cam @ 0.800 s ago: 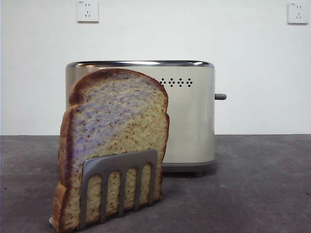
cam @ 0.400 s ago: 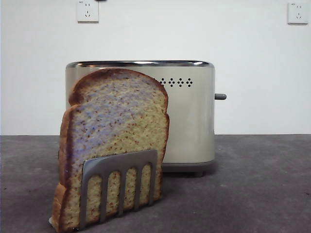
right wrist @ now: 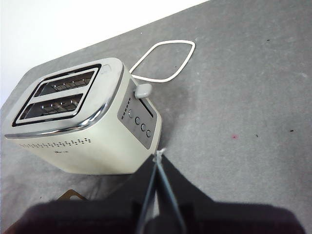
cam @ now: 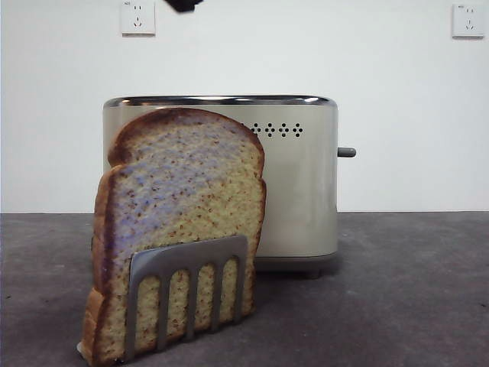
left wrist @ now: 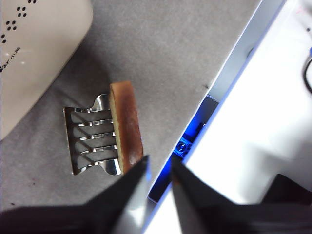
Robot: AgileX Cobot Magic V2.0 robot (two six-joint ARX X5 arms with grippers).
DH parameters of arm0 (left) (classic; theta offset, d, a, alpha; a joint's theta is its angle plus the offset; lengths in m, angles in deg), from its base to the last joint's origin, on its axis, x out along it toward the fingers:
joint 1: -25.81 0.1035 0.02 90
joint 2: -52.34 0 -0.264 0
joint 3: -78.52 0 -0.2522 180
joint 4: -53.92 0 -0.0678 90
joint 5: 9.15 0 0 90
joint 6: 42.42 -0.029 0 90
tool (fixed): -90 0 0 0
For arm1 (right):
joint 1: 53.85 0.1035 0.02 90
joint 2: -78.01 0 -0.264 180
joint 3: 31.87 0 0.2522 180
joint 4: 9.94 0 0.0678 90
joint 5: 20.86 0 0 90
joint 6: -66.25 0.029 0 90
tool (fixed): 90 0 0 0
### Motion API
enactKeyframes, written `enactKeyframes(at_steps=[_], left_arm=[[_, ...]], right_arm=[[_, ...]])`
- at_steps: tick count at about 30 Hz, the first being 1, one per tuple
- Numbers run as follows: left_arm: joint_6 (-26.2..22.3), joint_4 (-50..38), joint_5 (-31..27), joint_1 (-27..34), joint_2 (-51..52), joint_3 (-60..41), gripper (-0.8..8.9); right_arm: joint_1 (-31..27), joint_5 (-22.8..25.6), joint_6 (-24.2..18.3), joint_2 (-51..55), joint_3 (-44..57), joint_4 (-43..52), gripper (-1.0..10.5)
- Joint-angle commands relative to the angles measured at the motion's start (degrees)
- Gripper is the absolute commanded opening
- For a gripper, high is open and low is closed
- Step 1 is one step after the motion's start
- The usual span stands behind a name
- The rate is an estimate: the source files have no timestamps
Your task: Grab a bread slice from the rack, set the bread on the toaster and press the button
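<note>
I should next grab the slice of bread by its top crust with my left gripper to load the toaster.
The slice of bread stands upright in the steel rack at the front left, with the cream toaster right behind it. Seen from above in the left wrist view, the bread's brown crust sits in the end slot of the rack. My left gripper hovers high above and just off the bread, with its jaws a little open and nothing between them. Its black tip shows at the top edge of the front view. My right gripper is shut and empty, high above the table beside the toaster.
The toaster's two top slots show nothing in them. Its lever and a row of round buttons are on the end face. A white cord loop lies behind it. The table edge runs close to the rack.
A black gripper tip has come into the top edge of the front view above the bread. Bread, rack and toaster have not moved.
</note>
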Motion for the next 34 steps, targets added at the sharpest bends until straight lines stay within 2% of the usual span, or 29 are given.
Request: enactKeyframes(at_steps=[1, 2, 10, 23, 25, 27, 34], left_arm=[[1.2, -0.2, -2.6, -0.9, -1.1, -0.1, 5.45], [1.7, -0.2, -3.2, -1.0, -1.3, -0.1, 5.76], [3.1, -1.8, -4.0, -0.9, -4.5, -0.1, 5.74], [3.3, -1.7, -4.6, -0.9, -11.5, -0.1, 5.57], [3.3, -1.5, -5.5, -0.9, -12.8, -0.1, 4.93], [3.3, -1.6, -6.9, -0.9, -14.3, -0.1, 3.80], [3.3, -1.9, -7.3, -0.8, -16.2, -0.1, 1.86]], right_arm=[[0.0, -0.2, 0.4, 0.0, -0.3, 0.2, 0.0], [0.0, -0.2, 0.4, 0.0, -0.3, 0.2, 0.0], [0.0, -2.1, 0.4, 0.0, -0.3, 0.0, 0.0], [0.0, -2.1, 0.3, 0.0, -0.3, -2.6, 0.0], [0.0, -2.1, 0.2, 0.0, -0.3, -2.8, 0.0], [0.0, -2.1, 0.1, 0.0, -0.3, -2.8, 0.0], [0.0, -2.1, -0.1, 0.0, -0.3, -2.8, 0.0]])
